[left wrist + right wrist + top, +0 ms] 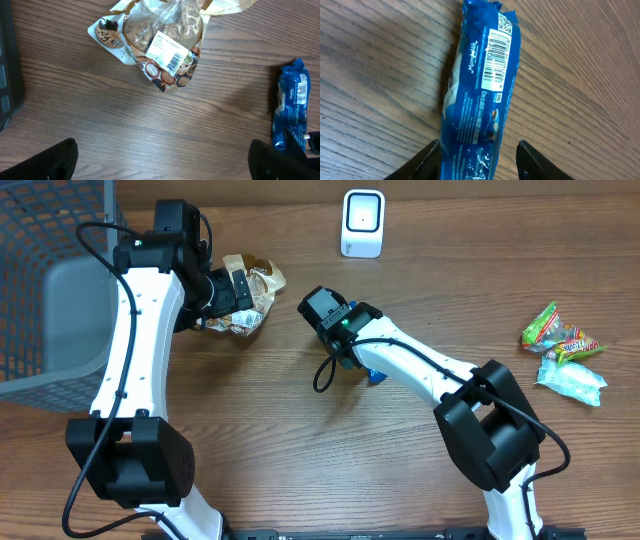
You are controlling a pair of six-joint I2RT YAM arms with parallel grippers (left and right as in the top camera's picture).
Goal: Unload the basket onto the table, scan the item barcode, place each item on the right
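The blue packet has a white barcode that should stay uncovered for the scan, so my right gripper needs to grab the packet across its near end (pixel 375 375) (pixel 471 154) next.
A blue packet (pixel 480 90) lies flat on the wooden table with its white barcode facing up. My right gripper (pixel 479 155) stands open around the packet's near end. The left finger touches the wrapper and the right finger stands off it with a gap. From overhead only a blue corner of the packet (pixel 376 375) shows under the right arm. A white scanner (pixel 362 223) stands at the back of the table. My left gripper (pixel 162 160) is wide open over bare wood, holding nothing. The blue packet (pixel 291 105) shows at its right edge.
A clear snack bag (pixel 165 50) with a barcode label lies just beyond the left gripper, seen overhead as the snack bag (pixel 250 290). A grey wire basket (pixel 40 280) fills the left side. Colourful candy packets (pixel 560 340) and a pale packet (pixel 572 380) lie far right.
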